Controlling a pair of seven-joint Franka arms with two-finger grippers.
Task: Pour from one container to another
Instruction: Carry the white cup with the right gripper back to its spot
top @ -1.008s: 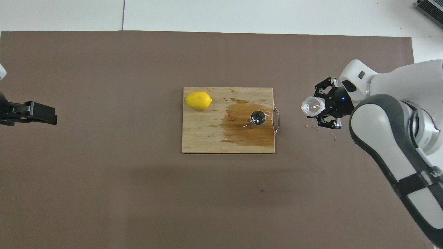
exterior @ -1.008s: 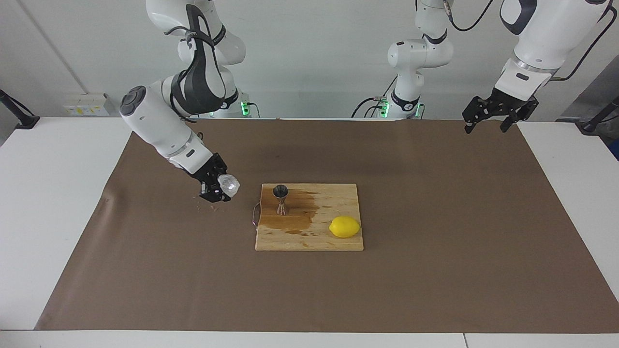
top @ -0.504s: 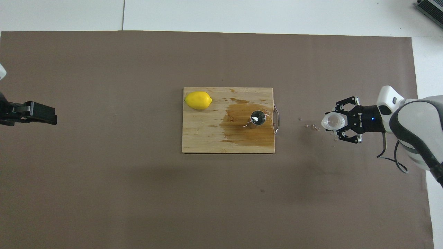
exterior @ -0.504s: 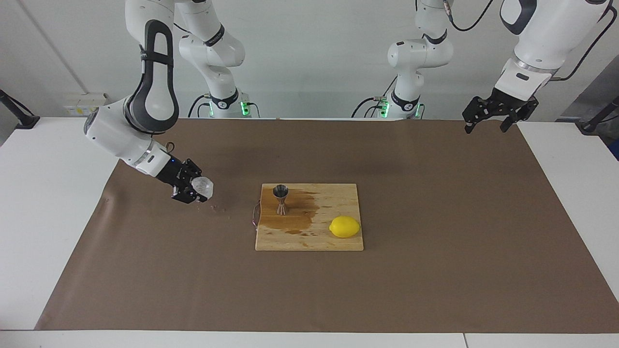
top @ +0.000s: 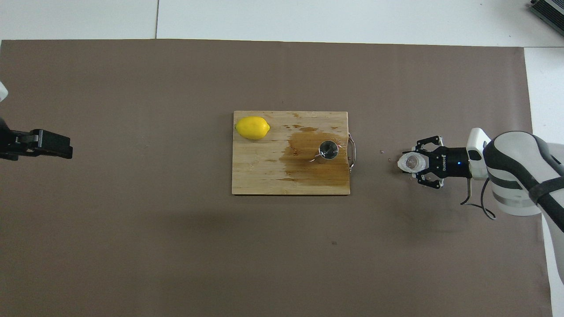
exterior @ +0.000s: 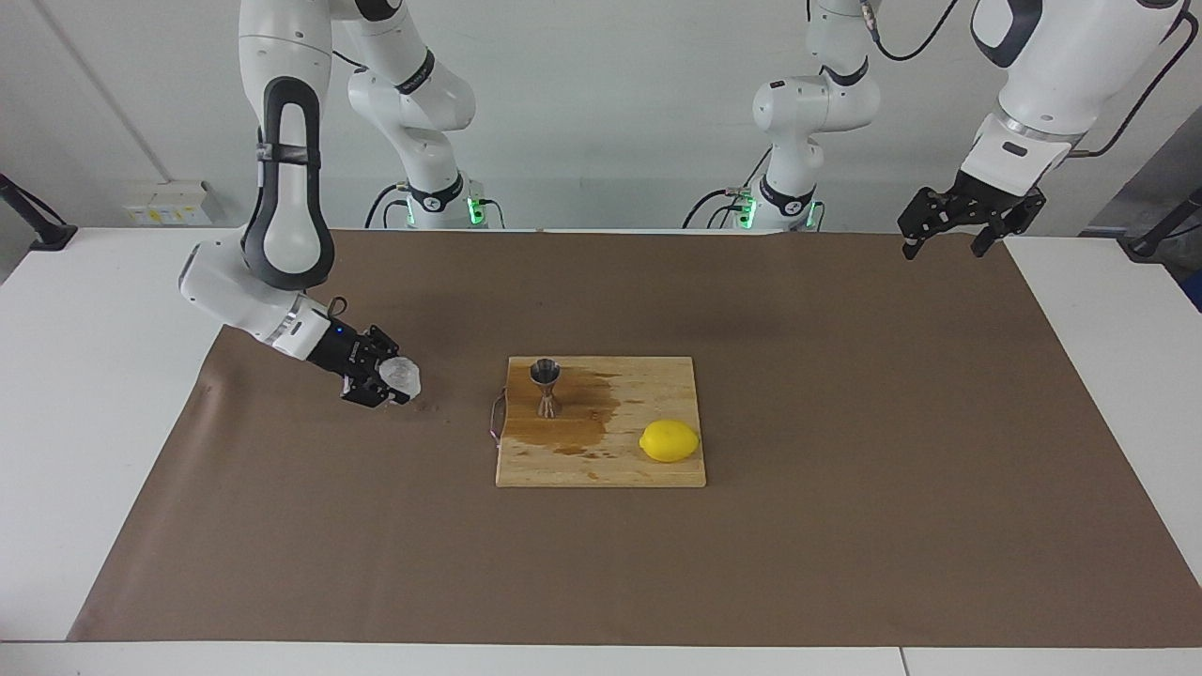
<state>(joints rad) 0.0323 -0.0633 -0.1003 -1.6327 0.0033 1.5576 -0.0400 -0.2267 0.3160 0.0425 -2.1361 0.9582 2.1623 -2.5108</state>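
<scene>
The small translucent jar (exterior: 404,376) would stand with its bottom at the brown mat, so my right gripper should release it now.
The small translucent jar (exterior: 404,376) is held in my right gripper (exterior: 392,383), which is shut on it. The jar is mouth up, very low over the brown mat, beside the cutting board toward the right arm's end; I cannot tell whether it touches the mat. It also shows in the overhead view (top: 410,162) with the right gripper (top: 416,163). The steel jigger (exterior: 546,387) stands upright on the board's wet end (top: 328,150). My left gripper (exterior: 944,246) waits open and empty, raised over the mat's side edge at the left arm's end (top: 53,145).
A wooden cutting board (exterior: 648,385) with a wet stain lies mid-table, metal handle (top: 351,152) facing the jar. A lemon (exterior: 669,440) lies on its dry end (top: 252,127). Droplets (top: 387,156) dot the mat between board and jar.
My right gripper carried the jar away from the board toward the right arm's end, lowered it close to the mat and levelled it. The left arm has not moved.
</scene>
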